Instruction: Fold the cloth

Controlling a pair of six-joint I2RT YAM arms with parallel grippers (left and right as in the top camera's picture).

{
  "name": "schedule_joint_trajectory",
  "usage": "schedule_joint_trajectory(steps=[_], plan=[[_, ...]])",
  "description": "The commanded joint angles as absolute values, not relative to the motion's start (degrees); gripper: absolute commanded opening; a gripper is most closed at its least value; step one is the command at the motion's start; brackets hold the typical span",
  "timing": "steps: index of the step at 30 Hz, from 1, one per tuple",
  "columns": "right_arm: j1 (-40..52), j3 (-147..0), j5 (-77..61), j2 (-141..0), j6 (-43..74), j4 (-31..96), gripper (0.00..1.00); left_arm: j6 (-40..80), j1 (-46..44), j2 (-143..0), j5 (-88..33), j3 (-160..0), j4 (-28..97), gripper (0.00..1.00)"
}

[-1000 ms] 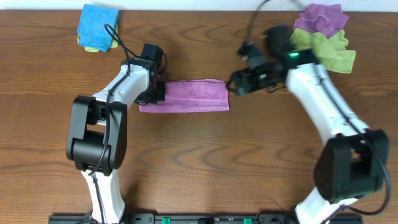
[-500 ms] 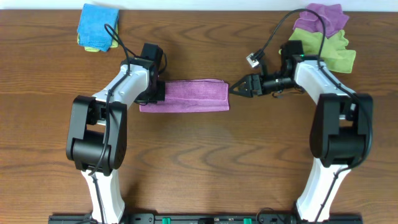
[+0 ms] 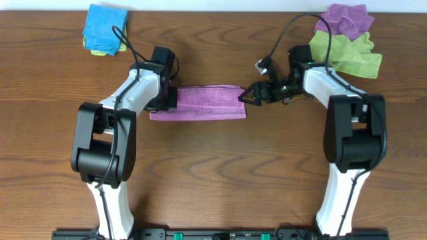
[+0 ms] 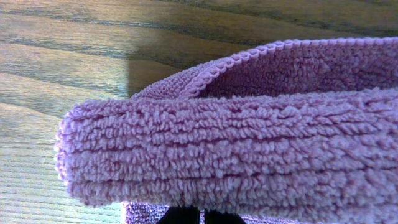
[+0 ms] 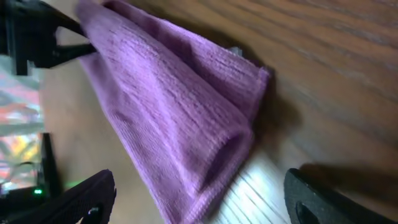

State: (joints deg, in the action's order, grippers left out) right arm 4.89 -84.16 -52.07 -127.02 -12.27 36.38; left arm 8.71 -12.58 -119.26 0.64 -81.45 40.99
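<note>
My right gripper grabs the purple cloth's folded corner at the end opposite my left gripper next, to fold that end across the cloth.
A purple cloth (image 3: 200,102) lies folded into a long strip at the middle of the wooden table. My left gripper (image 3: 167,100) is at its left end and shut on it. In the left wrist view the cloth's thick fold (image 4: 236,143) fills the frame above the closed jaws (image 4: 200,218). My right gripper (image 3: 245,95) is open at the cloth's right end. In the right wrist view its two black fingers (image 5: 202,193) stand wide apart either side of the cloth's folded corner (image 5: 174,106), not touching it.
A blue cloth on a yellow-green one (image 3: 105,30) lies at the back left corner. A purple cloth (image 3: 345,19) and a green cloth (image 3: 347,50) lie heaped at the back right, close behind the right arm.
My right arm has swung round and its gripper has moved left to the cloth's right end. The left arm and the cloth have not moved.
</note>
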Motion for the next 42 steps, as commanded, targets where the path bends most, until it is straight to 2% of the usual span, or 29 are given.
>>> schedule_joint_trajectory(steps=[1,9,12,15,19,20,25,34,42], plan=[[5.74,-83.85,-50.54,-129.05,-8.80,35.59,0.87,7.70,-12.01,-121.49,1.83,-80.14,42.17,0.06],[8.45,-83.88,-51.20,-132.51,-6.20,34.00,0.79,7.70,-12.01,-121.49,1.83,-80.14,41.89,0.06],[9.56,-83.88,-50.57,-132.79,-6.17,33.47,0.69,7.70,-12.01,-121.49,1.83,-80.14,42.00,0.06],[9.65,-84.31,-49.28,-132.77,-4.45,32.69,0.49,7.70,-12.01,-121.49,1.83,-80.14,42.24,0.05],[8.56,-86.08,-49.34,-132.75,-2.11,33.08,0.09,7.73,-12.01,-121.49,1.83,-80.14,43.13,0.06],[8.34,-86.74,-49.34,-132.75,-2.15,33.65,0.01,7.73,-12.03,-121.49,1.80,-80.14,43.38,0.06],[7.86,-93.21,-47.48,-132.64,-2.22,40.77,0.01,9.02,-12.05,-121.49,-0.91,-80.14,44.38,0.06],[9.82,-106.19,-30.94,-132.44,-3.49,56.53,0.01,12.32,-12.49,-121.49,-9.06,-80.14,44.25,0.05],[12.43,-111.26,-17.63,-132.44,-2.81,62.67,0.01,12.43,-13.50,-120.49,-15.92,-82.21,43.86,0.06]])
